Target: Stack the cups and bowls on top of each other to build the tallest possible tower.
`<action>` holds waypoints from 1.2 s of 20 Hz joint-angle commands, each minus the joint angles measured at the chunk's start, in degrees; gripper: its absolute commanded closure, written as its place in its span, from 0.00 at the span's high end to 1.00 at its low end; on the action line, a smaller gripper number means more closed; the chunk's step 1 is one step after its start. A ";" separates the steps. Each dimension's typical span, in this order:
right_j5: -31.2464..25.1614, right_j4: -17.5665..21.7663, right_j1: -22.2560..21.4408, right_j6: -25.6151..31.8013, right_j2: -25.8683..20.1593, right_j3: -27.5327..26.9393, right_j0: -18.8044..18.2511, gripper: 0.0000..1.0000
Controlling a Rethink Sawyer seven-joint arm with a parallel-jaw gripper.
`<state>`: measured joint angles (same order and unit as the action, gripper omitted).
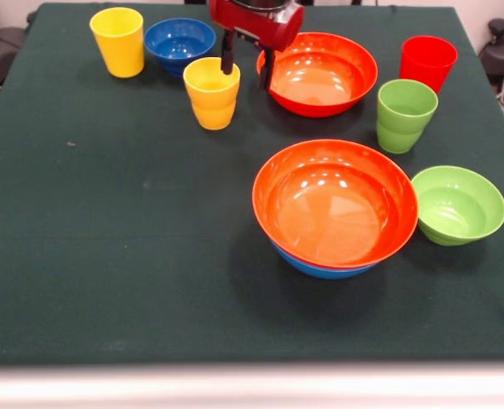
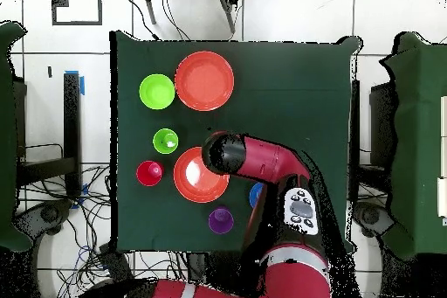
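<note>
The robot's gripper should pinch the cup's rim [image 1: 233,72] next, because the yellow-orange cup has a thin side at its opening [image 1: 212,66].
An orange-red bowl [image 1: 335,203] sits nested in the large light-blue bowl [image 1: 324,268] at the table's middle right; in the overhead view only the orange-red one shows [image 2: 204,80]. My gripper [image 1: 247,66] is open and empty, hanging between the yellow-orange cup [image 1: 211,92] and the second orange-red bowl [image 1: 317,72]. One finger is close to the cup's rim. The red cup [image 1: 427,60], lime green cup [image 1: 404,115], yellow cup [image 1: 116,41], small dark blue bowl [image 1: 180,43] and small lime green bowl [image 1: 458,204] stand apart on the cloth. The purple cup [image 2: 220,220] shows only in the overhead view.
The dark green tablecloth [image 1: 107,256] covers the table. My arm [image 2: 262,159] reaches over the second orange-red bowl [image 2: 194,181] in the overhead view and hides the yellow cups. Chairs and cables lie around the table.
</note>
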<state>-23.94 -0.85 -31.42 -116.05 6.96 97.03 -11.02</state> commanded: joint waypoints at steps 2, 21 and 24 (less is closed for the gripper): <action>4.34 5.13 3.80 -0.48 -5.05 4.69 -2.95 1.00; 9.93 6.77 8.03 -2.77 -5.64 4.16 -3.40 1.00; 9.69 6.94 7.55 -2.26 -5.98 4.28 -3.76 1.00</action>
<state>-16.03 2.97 -25.77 -116.05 6.94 100.04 -14.80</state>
